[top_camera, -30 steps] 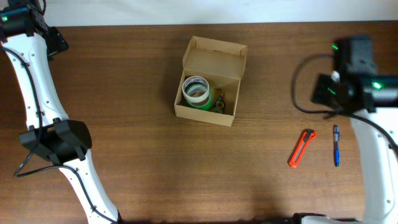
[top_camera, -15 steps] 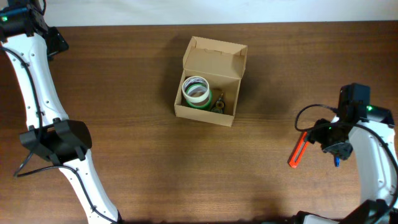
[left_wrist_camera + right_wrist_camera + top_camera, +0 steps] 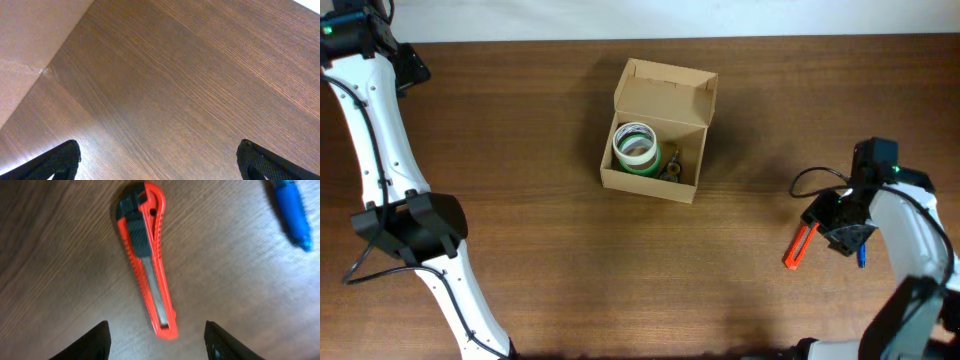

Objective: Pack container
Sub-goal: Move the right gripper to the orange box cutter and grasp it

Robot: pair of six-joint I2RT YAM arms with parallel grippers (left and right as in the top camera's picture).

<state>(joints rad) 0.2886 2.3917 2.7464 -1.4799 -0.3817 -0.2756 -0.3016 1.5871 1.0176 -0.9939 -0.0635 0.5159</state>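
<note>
My right gripper lowers to the cutter's middle first and then closes on the cutter, since the whole box cutter point(image 3: 798, 250) point(image 3: 145, 255) shows below my fingers.
The container point(image 3: 682, 92), a tan cardboard box, stands at the table's middle back with its flap lid open. A green and white tape roll point(image 3: 636, 148) and a small metal item point(image 3: 672, 166) lie inside it. Well to the right, my right gripper point(image 3: 823, 222) hangs low over an orange box cutter point(image 3: 798, 250). In the right wrist view the right gripper point(image 3: 157, 331) is open and straddles the near end of the cutter point(image 3: 145, 255), with a gap on each side. The left gripper point(image 3: 159, 154) is open wide over bare wood, holding nothing.
A blue pen point(image 3: 292, 210) lies just right of the cutter, half hidden under the right arm point(image 3: 905, 225) from overhead. The left arm point(image 3: 380, 150) runs along the table's left side. A pale surface point(image 3: 30, 45) shows beyond the table edge in the left wrist view.
The right arm has swung down from the far right and dropped over the orange cutter, and its jaws have narrowed a little. The left arm and the box have not moved.
</note>
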